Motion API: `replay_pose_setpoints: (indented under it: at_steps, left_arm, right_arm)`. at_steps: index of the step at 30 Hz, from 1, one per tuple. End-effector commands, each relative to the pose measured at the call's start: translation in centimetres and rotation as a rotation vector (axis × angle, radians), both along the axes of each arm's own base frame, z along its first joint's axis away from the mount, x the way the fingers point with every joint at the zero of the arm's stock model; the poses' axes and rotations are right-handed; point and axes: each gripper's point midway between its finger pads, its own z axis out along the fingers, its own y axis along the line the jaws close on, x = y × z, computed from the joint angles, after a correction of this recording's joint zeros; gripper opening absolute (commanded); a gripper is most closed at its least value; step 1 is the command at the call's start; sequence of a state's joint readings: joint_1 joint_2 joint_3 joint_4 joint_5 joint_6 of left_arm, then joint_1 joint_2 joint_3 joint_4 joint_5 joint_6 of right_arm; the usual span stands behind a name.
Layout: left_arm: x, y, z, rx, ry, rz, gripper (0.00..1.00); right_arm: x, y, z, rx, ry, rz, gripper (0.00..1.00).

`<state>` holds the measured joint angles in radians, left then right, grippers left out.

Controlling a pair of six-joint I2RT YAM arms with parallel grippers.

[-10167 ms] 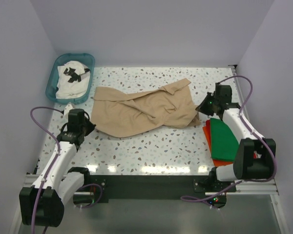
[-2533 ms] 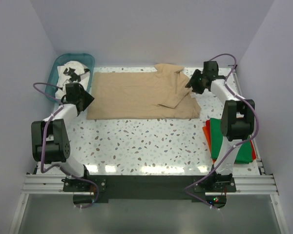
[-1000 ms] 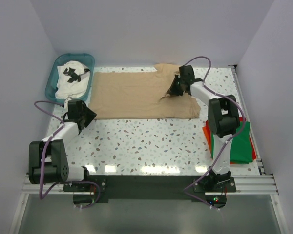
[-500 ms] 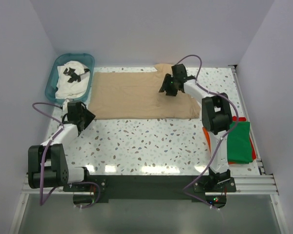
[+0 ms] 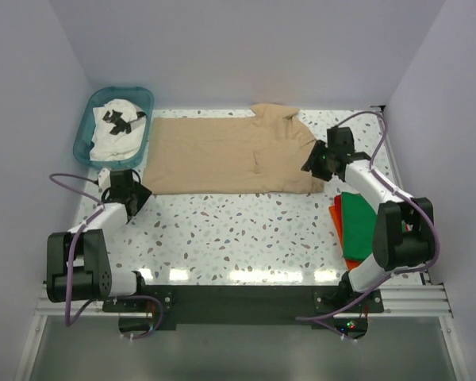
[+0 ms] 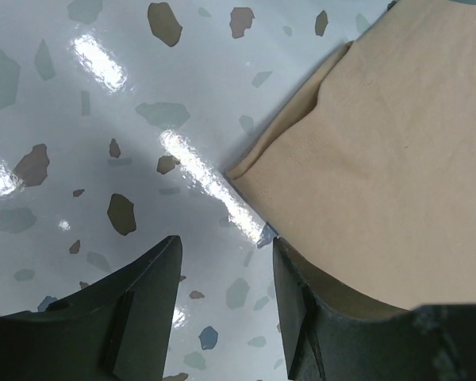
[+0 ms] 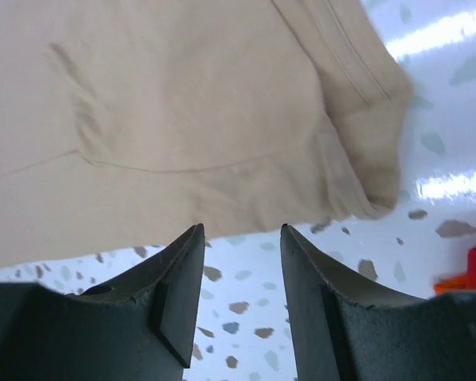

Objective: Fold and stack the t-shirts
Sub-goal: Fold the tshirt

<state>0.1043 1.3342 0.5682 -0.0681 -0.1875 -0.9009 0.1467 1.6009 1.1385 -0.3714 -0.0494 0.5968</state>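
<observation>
I will next grab the tan t-shirt by its near corner beside the red-orange one with my right gripper, to pull it closer, edge stretched for folding.
A tan t-shirt (image 5: 230, 155) lies flat across the far half of the table, its right sleeve folded inward. My left gripper (image 5: 135, 193) stands open over the bare table just off the shirt's near-left corner (image 6: 381, 159); its jaws (image 6: 226, 254) hold nothing. My right gripper (image 5: 316, 163) is open at the shirt's right edge, above the hem (image 7: 182, 103), and nothing lies between its fingers (image 7: 242, 234). A folded green t-shirt (image 5: 365, 226) rests on a red-orange one (image 5: 335, 218) at the right. The white t-shirt with black print (image 5: 115, 131) sits in the basket.
The teal basket (image 5: 86, 135) stands at the far left corner, just behind the left arm. White walls close in the table on three sides. Speckled tabletop (image 5: 238, 230) shows between the tan shirt and the arm bases. A red-orange corner (image 7: 472, 266) shows in the right wrist view.
My right gripper has opened, let go of the shirt's right end and drawn back right to the shirt's edge. The left gripper has slid slightly farther away.
</observation>
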Motion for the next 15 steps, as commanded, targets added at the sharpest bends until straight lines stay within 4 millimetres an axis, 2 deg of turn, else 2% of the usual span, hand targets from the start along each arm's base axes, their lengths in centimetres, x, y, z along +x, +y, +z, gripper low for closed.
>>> replay_pose_setpoints:
  at_steps: [1, 4, 9, 15]
  left_arm:
    - [2.9, 1.0, 1.7, 0.014, -0.095, 0.043, 0.54]
    - [3.4, 1.1, 1.1, 0.009, -0.092, 0.045, 0.54]
    - [3.6, 1.0, -0.3, -0.001, -0.065, 0.046, 0.53]
    - [3.4, 1.2, -0.9, 0.004, -0.044, 0.061, 0.52]
  right_arm:
    - [-1.9, -1.4, -2.5, -0.033, 0.042, -0.016, 0.47]
    - [-2.8, -2.4, -3.7, -0.040, 0.069, -0.036, 0.46]
    - [-3.5, -3.8, -4.6, -0.061, 0.090, -0.075, 0.46]
    - [-3.1, -5.6, -5.6, -0.087, 0.095, -0.135, 0.46]
